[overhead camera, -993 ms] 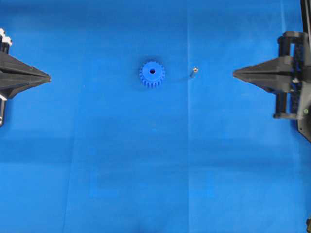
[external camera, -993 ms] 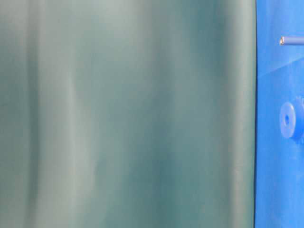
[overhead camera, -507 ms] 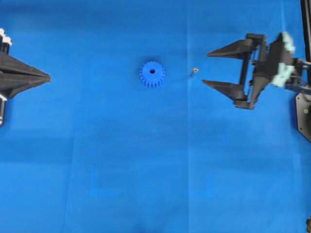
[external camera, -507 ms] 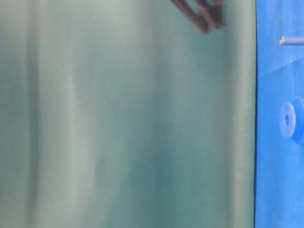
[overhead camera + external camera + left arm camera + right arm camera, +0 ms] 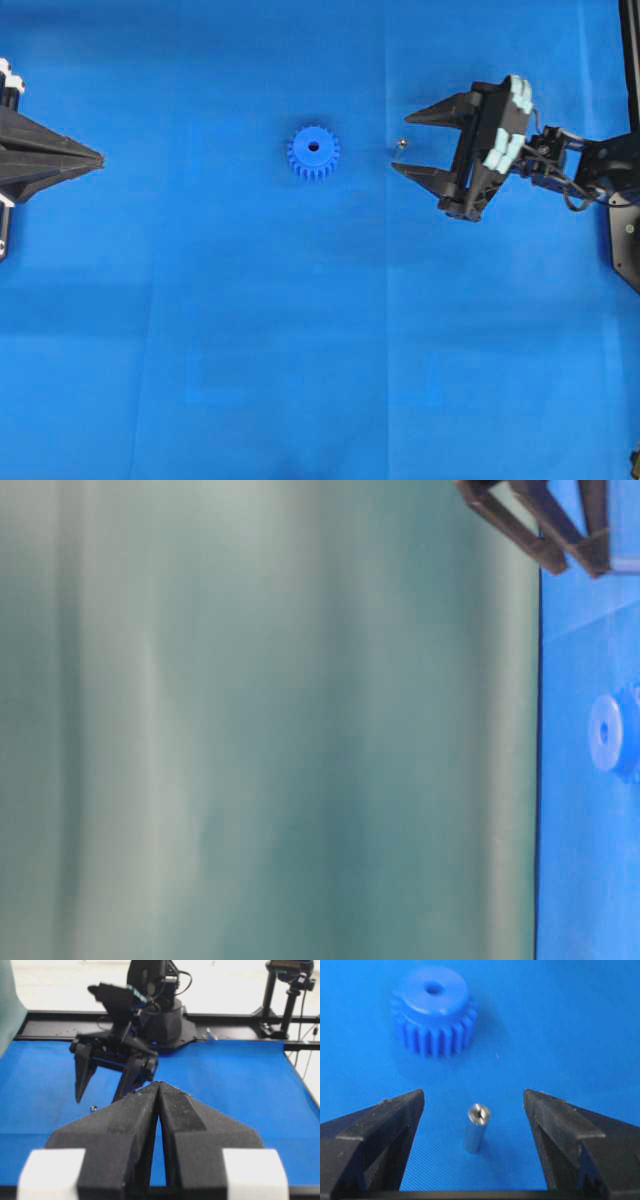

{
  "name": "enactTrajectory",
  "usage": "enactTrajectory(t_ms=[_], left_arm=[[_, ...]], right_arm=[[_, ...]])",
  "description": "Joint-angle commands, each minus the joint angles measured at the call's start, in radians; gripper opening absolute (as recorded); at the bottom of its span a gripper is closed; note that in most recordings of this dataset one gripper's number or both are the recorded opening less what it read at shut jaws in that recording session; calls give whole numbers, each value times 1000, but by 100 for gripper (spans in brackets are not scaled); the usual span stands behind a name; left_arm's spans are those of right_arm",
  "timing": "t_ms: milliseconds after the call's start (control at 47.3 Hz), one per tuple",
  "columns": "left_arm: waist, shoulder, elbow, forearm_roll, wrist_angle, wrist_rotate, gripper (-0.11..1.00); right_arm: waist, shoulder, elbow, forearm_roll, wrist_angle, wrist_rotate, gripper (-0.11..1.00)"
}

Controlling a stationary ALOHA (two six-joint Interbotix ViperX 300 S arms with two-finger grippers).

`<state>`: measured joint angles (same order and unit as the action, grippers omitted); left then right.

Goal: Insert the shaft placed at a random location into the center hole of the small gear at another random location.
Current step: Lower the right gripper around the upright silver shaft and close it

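The shaft's lower end has to stay free to enter the gear's center hole [image 5: 314,146]. My right gripper next needs to grab the shaft by its upper end [image 5: 403,143].
The small gear [image 5: 313,153] lies flat on the blue sheet, its center hole [image 5: 313,147] facing up. The shaft [image 5: 401,145], a tiny silver pin, stands upright to the gear's right. My right gripper [image 5: 400,143] is open, with one finger on each side of the shaft. In the right wrist view the shaft [image 5: 476,1127] stands between the fingers [image 5: 390,1125] and touches neither; the gear [image 5: 433,1010] lies beyond. My left gripper [image 5: 98,158] rests shut and empty at the far left, its tips [image 5: 159,1086] pressed together.
The blue sheet [image 5: 300,330] covers the whole work surface. In the table-level view a green curtain [image 5: 260,720] fills most of the picture, with the gear [image 5: 605,732] at the right edge. The right arm's base [image 5: 160,1020] stands at the sheet's far side.
My right gripper has gone from shut to open and has moved left across the sheet until its fingers flank the shaft. The left gripper, gear and shaft have not moved.
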<state>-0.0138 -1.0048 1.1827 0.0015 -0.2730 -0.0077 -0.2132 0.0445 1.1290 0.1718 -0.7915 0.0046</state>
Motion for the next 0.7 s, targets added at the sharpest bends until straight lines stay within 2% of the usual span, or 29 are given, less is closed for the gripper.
enactTrajectory(t_ms=[0, 254, 380, 423, 592, 676], left_arm=[[-2, 6, -11, 2, -5, 2, 0], [-2, 8, -9, 2, -5, 0, 0], [-2, 6, -8, 2, -5, 0, 0], [-2, 6, -8, 2, -5, 0, 0], [-2, 3, -8, 2, -3, 0, 0], [-2, 3, -8, 2, 0, 0, 0]], right_arm=[[-3, 20, -18, 17, -26, 2, 68], [-3, 35, -23, 18, -43, 2, 67], [-3, 35, -23, 20, -38, 2, 61], [-3, 35, -23, 18, -38, 2, 56], [-3, 35, -18, 17, -35, 3, 16], [-2, 35, -18, 15, -35, 3, 3]])
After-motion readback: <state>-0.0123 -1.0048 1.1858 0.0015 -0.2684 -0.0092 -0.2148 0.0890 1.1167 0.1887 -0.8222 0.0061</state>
